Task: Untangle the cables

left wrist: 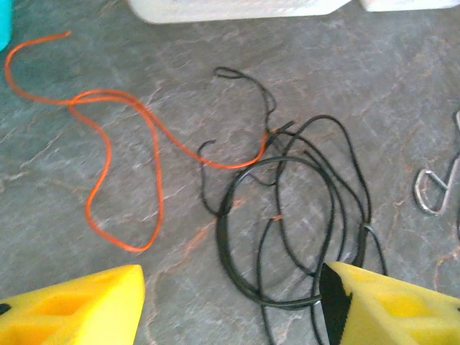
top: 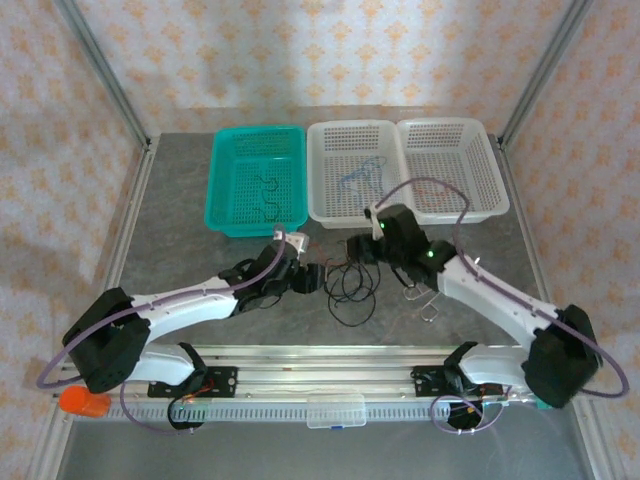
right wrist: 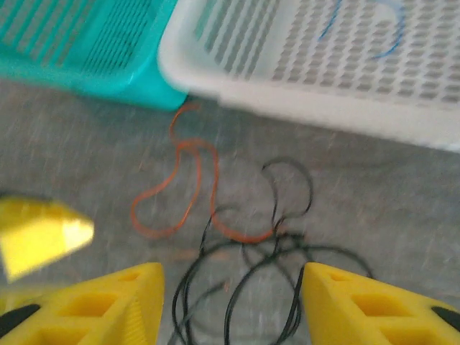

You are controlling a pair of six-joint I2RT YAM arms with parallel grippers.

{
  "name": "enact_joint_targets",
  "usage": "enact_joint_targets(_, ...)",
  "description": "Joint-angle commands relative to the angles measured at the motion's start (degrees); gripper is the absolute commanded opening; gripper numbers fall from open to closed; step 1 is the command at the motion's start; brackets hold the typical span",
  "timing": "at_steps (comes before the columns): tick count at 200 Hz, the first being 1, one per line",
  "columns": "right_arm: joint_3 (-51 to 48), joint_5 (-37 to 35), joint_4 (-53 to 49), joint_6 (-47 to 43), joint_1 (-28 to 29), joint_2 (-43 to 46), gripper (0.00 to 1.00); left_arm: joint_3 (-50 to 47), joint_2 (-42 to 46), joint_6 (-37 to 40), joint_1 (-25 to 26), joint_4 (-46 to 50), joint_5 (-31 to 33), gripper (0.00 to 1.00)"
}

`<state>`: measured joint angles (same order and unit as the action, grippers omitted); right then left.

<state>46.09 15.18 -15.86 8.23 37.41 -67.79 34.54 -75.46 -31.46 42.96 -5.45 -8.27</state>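
Observation:
My right gripper should grab the black cable by its loose end (top: 349,278) (right wrist: 224,286) next. The part of the cable beside it then stays free for my left gripper to untangle.
A tangle of black cables (top: 350,285) lies on the grey table between my two grippers, with a red-orange cable (left wrist: 132,249) trailing out of it to the left. My left gripper (left wrist: 230,287) is open low over the tangle. A thick black loop (left wrist: 219,230) runs between its yellow fingers and reaches the right one. My right gripper (right wrist: 231,287) is open too, its fingers astride black strands (right wrist: 263,259), with the red-orange cable (right wrist: 148,232) beyond them. In the top view the left gripper (top: 310,278) and right gripper (top: 365,250) flank the tangle.
Behind the tangle stand a teal basket (top: 225,180) holding a black cable (top: 265,190), a white basket (top: 320,170) holding a blue cable (top: 362,172), and a second white basket (top: 490,170). A small silver tool (left wrist: 435,190) lies right of the tangle.

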Motion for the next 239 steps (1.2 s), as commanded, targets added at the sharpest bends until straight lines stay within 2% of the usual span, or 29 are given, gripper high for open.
enact_joint_targets(1,-6.77,6.14,6.19,-3.88,2.58,5.97,0.54,-3.47,4.55,-5.29,-3.39,-8.15,-2.0,0.67)
enact_joint_targets(22,-12.25,12.43,10.79,-3.48,3.64,8.85,0.57,-5.14,6.92,-6.84,-7.41,-9.71,-4.29,0.67)
enact_joint_targets(50,-13.83,13.6,12.36,-4.85,6.91,6.95,0.62,-5.52,7.97,-7.65,-10.62,-10.98,-7.08,0.67)
enact_joint_targets(101,-12.86,12.75,14.73,-7.12,14.04,1.07,0.63,-7.17,8.9,-10.63,-13.11,-14.85,-9.92,0.68)
enact_joint_targets(150,-14.1,6.61,13.15,-8.25,15.37,-0.93,0.63,-7.59,8.84,-10.78,-13.58,-15.26,-10.61,0.68)
enact_joint_targets(167,-13.83,6.4,13.55,-8.01,15.41,-1.67,0.61,-8.0,8.77,-11.08,-13.66,-15.98,-10.62,0.68)
enact_joint_targets(198,-13.21,7.41,14.09,-7.61,15.48,-3.05,0.48,-7.94,8.62,-11.2,-13.61,-16.43,-10.87,0.68)
enact_joint_targets(239,-12.61,7.55,12.87,-7.6,15.58,-4.27,0.39,-8.18,8.84,-10.99,-13.65,-16.3,-10.62,0.68)
